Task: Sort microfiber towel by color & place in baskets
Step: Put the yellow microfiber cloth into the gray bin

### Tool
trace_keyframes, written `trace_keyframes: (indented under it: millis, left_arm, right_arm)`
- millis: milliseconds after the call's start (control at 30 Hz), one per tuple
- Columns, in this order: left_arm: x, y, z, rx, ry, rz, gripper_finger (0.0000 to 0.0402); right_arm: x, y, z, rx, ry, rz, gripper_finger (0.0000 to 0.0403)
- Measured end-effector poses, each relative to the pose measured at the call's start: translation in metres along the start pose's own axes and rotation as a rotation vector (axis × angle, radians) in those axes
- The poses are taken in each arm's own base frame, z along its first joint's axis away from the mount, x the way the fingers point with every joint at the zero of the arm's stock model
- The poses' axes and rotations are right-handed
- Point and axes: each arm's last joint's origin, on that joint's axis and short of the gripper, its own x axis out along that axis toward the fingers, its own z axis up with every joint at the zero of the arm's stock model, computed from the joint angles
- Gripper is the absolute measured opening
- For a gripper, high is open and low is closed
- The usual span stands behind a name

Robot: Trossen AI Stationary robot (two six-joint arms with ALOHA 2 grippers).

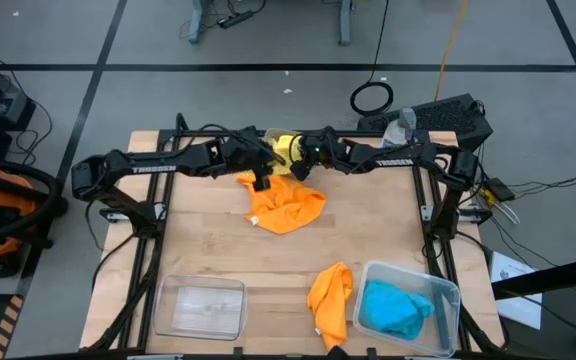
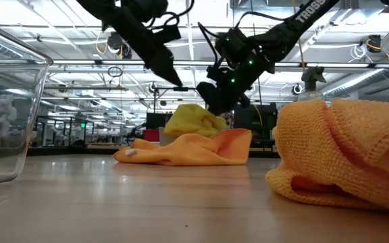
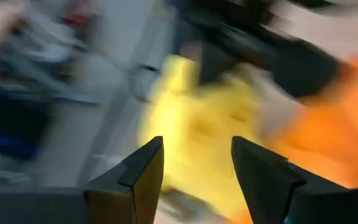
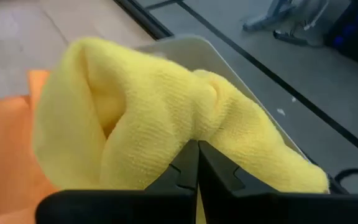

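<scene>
The crumpled yellow towel is heaped up in the gray bin, and my right gripper should push the towel down into the bin next, to put the yellow towel away.
A yellow towel [image 4: 160,106] is bunched in the small greyish basket [image 4: 188,42] at the table's far edge [image 1: 286,147]. My right gripper [image 4: 197,144] is shut, with its tips in that towel. My left gripper [image 3: 194,146] is open and holds nothing. It hovers over the far edge of an orange towel [image 1: 286,205] that lies crumpled on the table just in front of the basket. A second orange towel [image 1: 331,300] lies at the near edge against a clear basket [image 1: 450,292] holding blue towel [image 1: 398,308]. My right gripper's shut fingertips [image 4: 191,155] sit in a crease on top of the yellow towel [image 4: 199,127], coming slanting down from the table's right. The cloth bulges on both sides of them. I cannot tell whether any cloth is caught between the fingers. The towel rests in the basket.
An empty clear basket [image 1: 206,305] stands at the near left. Dark frame rails [image 1: 430,215] run along both sides of the table. A spray bottle [image 2: 307,84] stands on the table at the far right, and a black box [image 1: 448,118] sits beyond the far right corner. Bare wood [image 1: 218,250] lies in the middle.
</scene>
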Motion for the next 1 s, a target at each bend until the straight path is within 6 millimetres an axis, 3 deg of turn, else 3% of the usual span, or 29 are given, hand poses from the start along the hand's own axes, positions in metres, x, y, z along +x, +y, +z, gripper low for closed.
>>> trace_keyframes:
  millis: [67,300,467,633,833,1000]
  left_arm:
    - [0.005,-0.005,-0.004,0.006,0.017,-0.073,0.0186]
    - [0.044,-0.014,-0.02,0.024,0.106,-0.092,0.0141]
    - [0.068,-0.005,-0.03,0.045,0.136,0.025,0.0111]
    - [0.078,0.01,-0.04,0.006,0.168,0.078,0.0092]
    - [0.09,0.022,-0.055,-0.06,0.22,0.091,0.0084]
    - [0.088,0.022,-0.05,-0.104,0.178,0.09,0.0084]
  right_arm:
    - [0.001,-0.003,-0.002,0.003,0.026,-0.008,0.0001]
    - [0.003,-0.012,-0.007,0.025,0.088,0.015,0.0]
    - [0.003,-0.011,-0.008,0.011,0.096,0.042,0.0]
    - [-0.001,-0.01,-0.008,0.017,0.119,0.113,0.0]
    - [-0.02,-0.003,0.006,0.025,0.066,0.195,0.0]
    - [-0.02,-0.006,0.009,0.027,0.041,0.188,0.0]
